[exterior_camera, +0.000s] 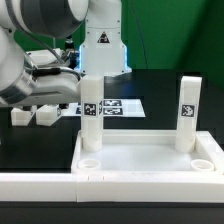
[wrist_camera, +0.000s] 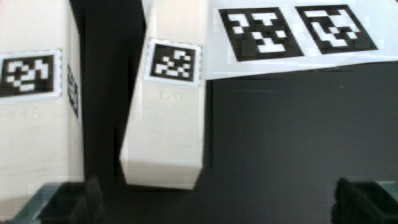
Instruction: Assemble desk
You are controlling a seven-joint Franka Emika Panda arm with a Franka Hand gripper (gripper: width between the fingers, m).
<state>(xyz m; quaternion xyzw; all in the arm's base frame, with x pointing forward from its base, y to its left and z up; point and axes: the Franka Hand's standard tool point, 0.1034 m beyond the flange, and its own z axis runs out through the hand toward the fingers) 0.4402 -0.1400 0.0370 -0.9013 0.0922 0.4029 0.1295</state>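
Note:
The white leg's near end [wrist_camera: 162, 172] stops short of my fingers in the wrist view, so my gripper needs to move toward the leg before it closes.
The desk slab [exterior_camera: 150, 152], white and rimmed, lies at the front of the exterior view. One tagged leg [exterior_camera: 90, 108] stands upright in its far corner on the exterior view's left, and another leg [exterior_camera: 187, 110] stands in the far corner on the right. The two near round sockets [exterior_camera: 88, 158] hold nothing. My gripper [exterior_camera: 76, 66] hangs just above the table, behind and to the left of the left standing leg. In the wrist view two loose legs lie flat on the table [wrist_camera: 210, 206], their ends nearer one finger [wrist_camera: 54, 205]. The jaws stand wide and touch nothing.
Two loose white legs [exterior_camera: 32, 115] lie on the black table at the exterior view's left. The marker board [exterior_camera: 118, 107] lies behind the slab and also shows in the wrist view as the marker board [wrist_camera: 285, 35]. A long white border rail [exterior_camera: 40, 185] runs along the front.

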